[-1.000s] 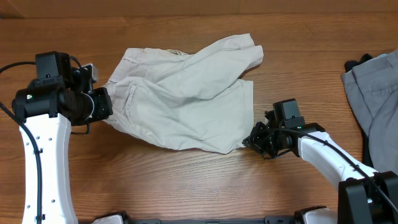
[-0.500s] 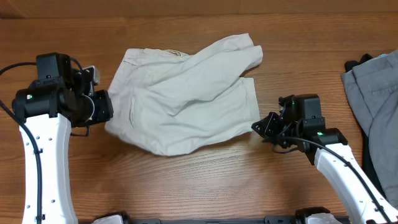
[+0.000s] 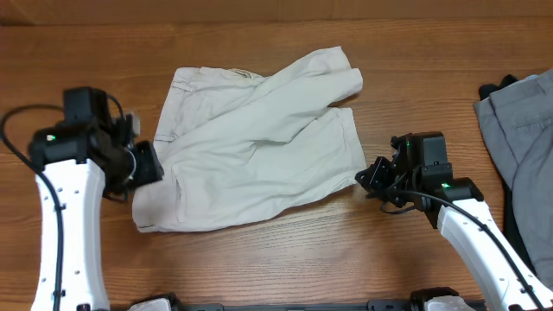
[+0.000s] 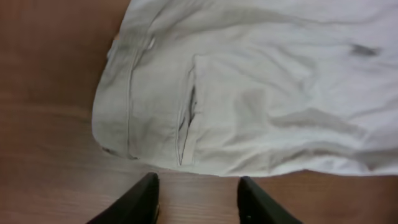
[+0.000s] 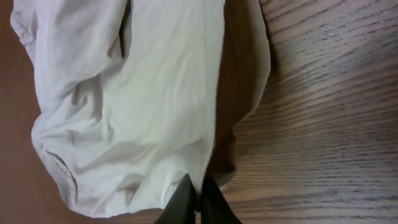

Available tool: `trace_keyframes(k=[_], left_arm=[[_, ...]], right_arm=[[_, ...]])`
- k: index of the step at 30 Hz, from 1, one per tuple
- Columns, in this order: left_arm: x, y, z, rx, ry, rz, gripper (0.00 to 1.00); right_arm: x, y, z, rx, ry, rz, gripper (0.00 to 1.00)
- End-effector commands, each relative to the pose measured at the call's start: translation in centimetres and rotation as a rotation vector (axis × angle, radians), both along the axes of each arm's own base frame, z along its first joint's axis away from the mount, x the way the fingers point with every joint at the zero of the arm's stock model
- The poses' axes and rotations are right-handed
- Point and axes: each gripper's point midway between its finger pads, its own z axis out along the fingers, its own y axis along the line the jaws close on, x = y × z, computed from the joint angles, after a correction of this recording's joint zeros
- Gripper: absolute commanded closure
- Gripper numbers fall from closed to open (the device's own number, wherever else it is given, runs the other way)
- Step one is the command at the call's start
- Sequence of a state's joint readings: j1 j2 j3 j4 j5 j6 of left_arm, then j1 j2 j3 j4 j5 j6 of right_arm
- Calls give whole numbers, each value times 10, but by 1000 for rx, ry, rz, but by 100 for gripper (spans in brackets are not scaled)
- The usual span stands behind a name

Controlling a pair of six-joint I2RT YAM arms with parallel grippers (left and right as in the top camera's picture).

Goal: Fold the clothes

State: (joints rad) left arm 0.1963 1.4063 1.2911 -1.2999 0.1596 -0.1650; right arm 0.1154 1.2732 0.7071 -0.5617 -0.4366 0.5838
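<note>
My left gripper grips their near waistband corner next, opposite their held hem, to stretch the clothes (image 3: 251, 155) out for folding.
The clothes (image 3: 251, 155), a pair of cream shorts, lie spread across the middle of the table, waistband to the left and one leg folded over toward the upper right. In the left wrist view the waistband corner and a pocket slit of the clothes (image 4: 186, 118) lie flat just beyond my fingertips. My left gripper (image 3: 149, 166) (image 4: 198, 186) is open over bare wood, holding nothing. My right gripper (image 3: 371, 177) (image 5: 198, 190) is shut on the hem of the clothes' (image 5: 137, 106) right leg, and that hem is lifted slightly off the table.
A grey garment (image 3: 523, 121) lies at the right edge of the table with a black item (image 3: 494, 88) at its upper corner. Bare wooden table (image 3: 285, 259) runs along the front, below the shorts.
My left gripper has opened and let go of the waistband, which now lies flat further toward the front left. My right gripper drew the leg hem to the right, smoothing the shorts.
</note>
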Motion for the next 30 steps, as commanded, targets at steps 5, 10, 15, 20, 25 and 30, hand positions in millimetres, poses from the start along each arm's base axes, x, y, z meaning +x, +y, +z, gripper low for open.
trace_keyframes(k=[5,10,15,20,25,30], left_arm=[[-50,-4,-79,-72,222,270,36],[-75,8,-114,-93,279,378,37],[-77,61,-117,33,231,530,32],[-72,85,-118,36,166,520,19],[-59,68,-125,-88,120,392,21],[-72,56,-154,-126,174,368,22]], right_arm=[[4,-4,6,-15,-14,-7,96],[3,-4,6,-15,-10,-6,96],[2,-4,5,-16,-5,-7,96],[2,-4,5,-16,-6,-6,96],[2,-4,5,-15,-7,-7,96],[2,-4,5,-15,-6,-6,96]])
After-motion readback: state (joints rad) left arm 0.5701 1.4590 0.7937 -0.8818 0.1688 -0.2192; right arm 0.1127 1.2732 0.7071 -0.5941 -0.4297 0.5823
